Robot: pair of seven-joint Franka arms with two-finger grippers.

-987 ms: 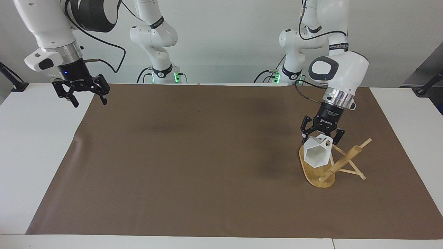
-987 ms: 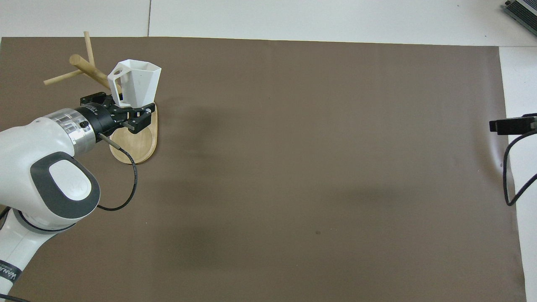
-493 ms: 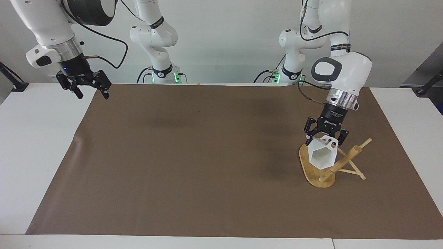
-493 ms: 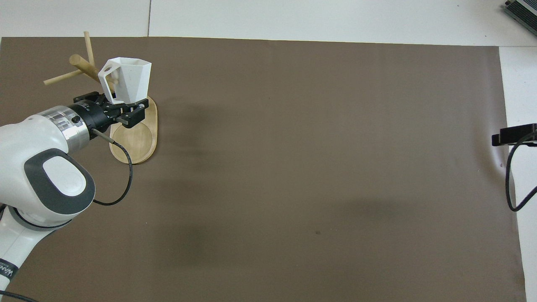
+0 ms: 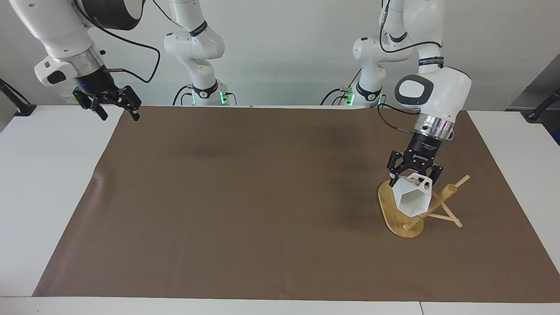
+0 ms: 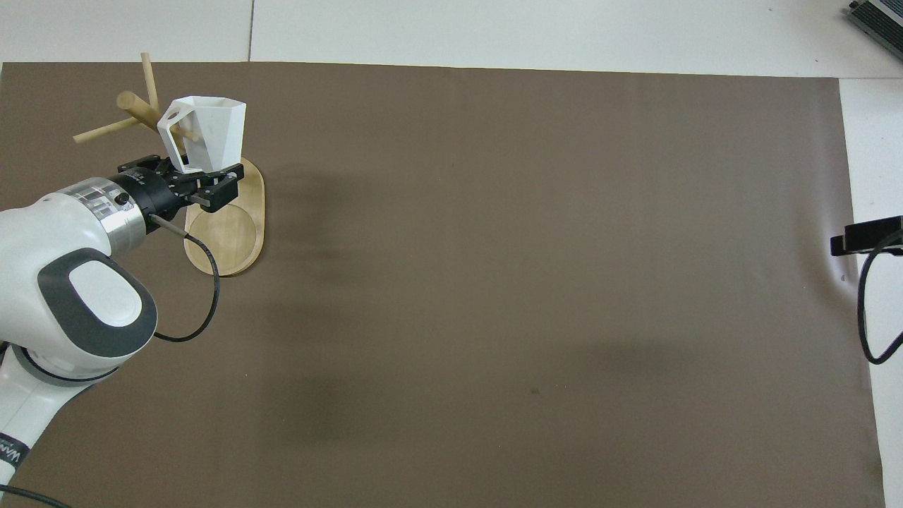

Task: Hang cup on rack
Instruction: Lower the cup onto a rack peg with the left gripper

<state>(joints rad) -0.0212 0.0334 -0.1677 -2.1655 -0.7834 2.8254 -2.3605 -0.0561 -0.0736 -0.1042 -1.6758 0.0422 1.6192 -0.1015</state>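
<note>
In the overhead view the cup's handle (image 6: 169,135) stands around the rack's peg (image 6: 188,134), so it is time for my left gripper to open now.
The white faceted cup (image 5: 413,199) (image 6: 206,135) hangs in the air over the rack's oval base, mouth turned away from the robots, handle toward the pole. My left gripper (image 5: 414,176) (image 6: 189,182) is shut on the cup's bottom end. The bamboo rack (image 5: 439,205) (image 6: 227,233) stands at the left arm's end of the mat, its pole and thin pegs slanting out beside the cup. A peg shows through the handle's opening in the overhead view; whether it passes through I cannot tell. My right gripper (image 5: 114,108) is open, raised over the mat's corner at the right arm's end.
A brown mat (image 5: 245,201) covers most of the white table. A black clamp with a cable (image 6: 866,237) sits by the table's edge at the right arm's end.
My left gripper has carried the cup sideways toward the rack's pole, bringing the handle up to the pegs. My right gripper has risen and drawn back toward its base.
</note>
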